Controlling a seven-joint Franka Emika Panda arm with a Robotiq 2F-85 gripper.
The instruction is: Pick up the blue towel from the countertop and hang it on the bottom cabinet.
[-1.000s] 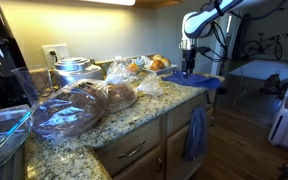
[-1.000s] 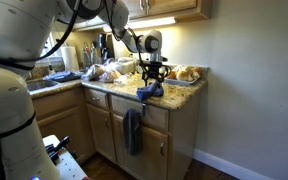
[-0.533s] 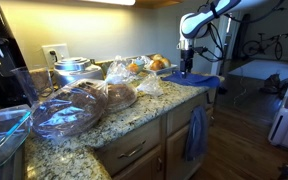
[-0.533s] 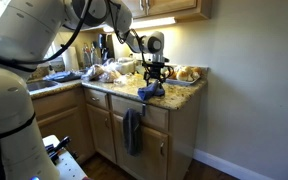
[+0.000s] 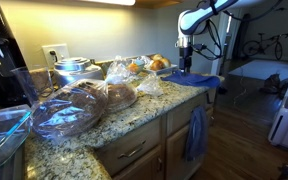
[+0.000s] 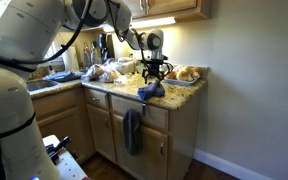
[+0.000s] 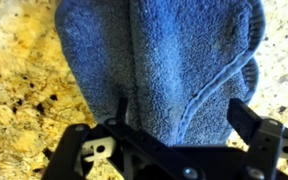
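Observation:
The gripper should next pick up the blue towel by its raised middle fold (image 6: 152, 90), so that the rest stays free to hang on the bottom cabinet (image 6: 109, 125).
The blue towel (image 5: 197, 79) lies folded on the countertop (image 5: 134, 112) at its far end, partly over the rounded edge; it also shows in the other exterior view (image 6: 149, 90). In the wrist view the towel (image 7: 164, 60) fills the upper middle on speckled granite (image 7: 24, 90). My gripper (image 7: 184, 118) is open, its two dark fingers spread to either side of the towel and just above it. In both exterior views the gripper (image 5: 187, 64) (image 6: 156, 73) points straight down over the towel. The bottom cabinet (image 5: 144, 148) (image 6: 109, 125) stands below the counter.
A duller slate-blue towel (image 5: 196, 132) (image 6: 133, 130) hangs on the cabinet front below the gripper. Bagged bread and pastries (image 5: 84, 103), a metal pot (image 5: 72, 69) and a black appliance (image 5: 4, 65) crowd the counter. A wall rises beyond the counter's end (image 6: 244, 80).
My gripper has risen slightly above the towel. The towel has not moved on the counter.

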